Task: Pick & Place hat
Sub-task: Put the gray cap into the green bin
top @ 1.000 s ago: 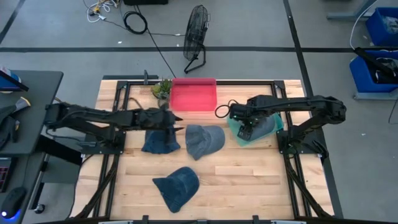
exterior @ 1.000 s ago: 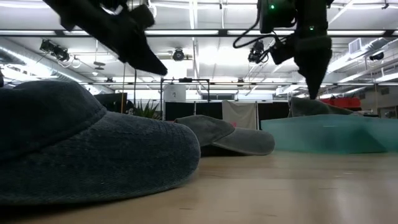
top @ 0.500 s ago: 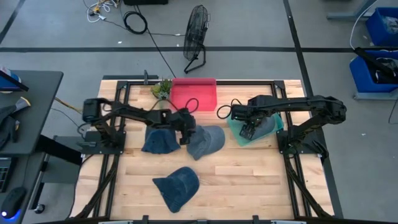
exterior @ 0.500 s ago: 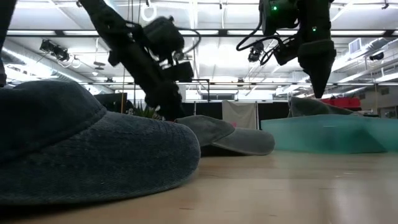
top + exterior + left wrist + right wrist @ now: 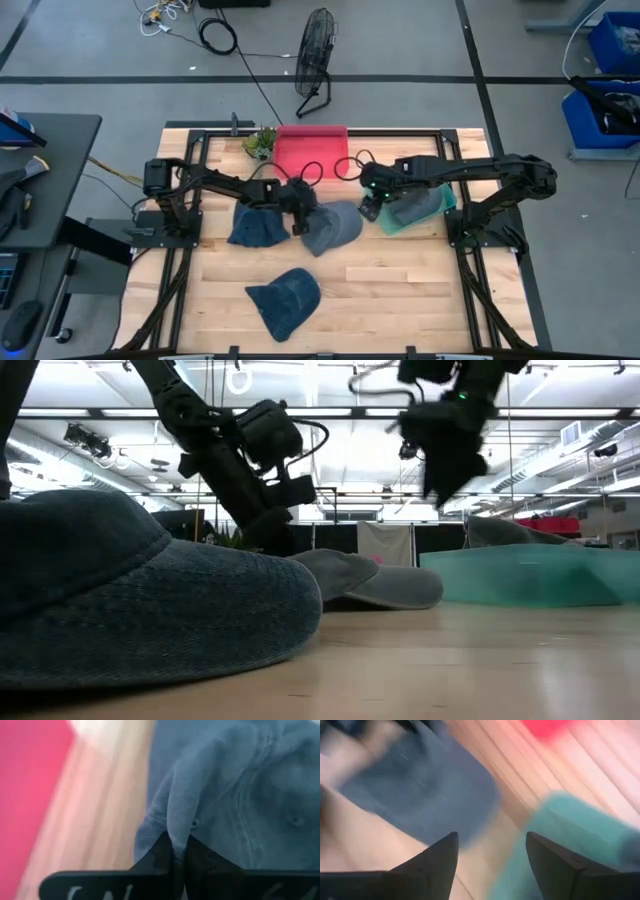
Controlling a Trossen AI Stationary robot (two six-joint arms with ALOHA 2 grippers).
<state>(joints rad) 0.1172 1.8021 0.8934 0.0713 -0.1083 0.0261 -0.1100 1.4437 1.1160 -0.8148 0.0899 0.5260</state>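
Next, my right gripper grabs the grey-blue cap by its crown cloth [image 5: 336, 224] to place it in the teal bin.
A grey-blue cap [image 5: 338, 228] lies mid-table on its brim and open underside. It also shows in the low view [image 5: 372, 576]. My left gripper [image 5: 300, 212] is down at the cap's left side, shut on its crown cloth [image 5: 240, 795]. My right gripper [image 5: 368, 203] hangs open above the table between this cap and a teal bin [image 5: 443, 203], touching nothing [image 5: 490, 850]. Another hat [image 5: 415, 207] lies in the bin. My left gripper pinches a raised fold of the cap's crown cloth [image 5: 178, 822] between its two fingertips [image 5: 161, 851], at the crown's left edge. The fingers slant down from the table's left. The cap rests on the table, and the cloth is bunched into a ridge at the hold.
A dark blue hat [image 5: 258, 228] lies just left of the held cap, under my left arm. A denim cap [image 5: 285, 298] lies near the front edge and fills the low view's left [image 5: 120, 600]. A red tray [image 5: 312, 152] and a small plant [image 5: 260, 142] sit at the back.
My left gripper has gone toward the table's right edge and down, from over the dark blue hat to the grey-blue cap's crown, where it now has a fold pinched. My right gripper has swung from over the teal bin toward the table's left, tipping as it went.
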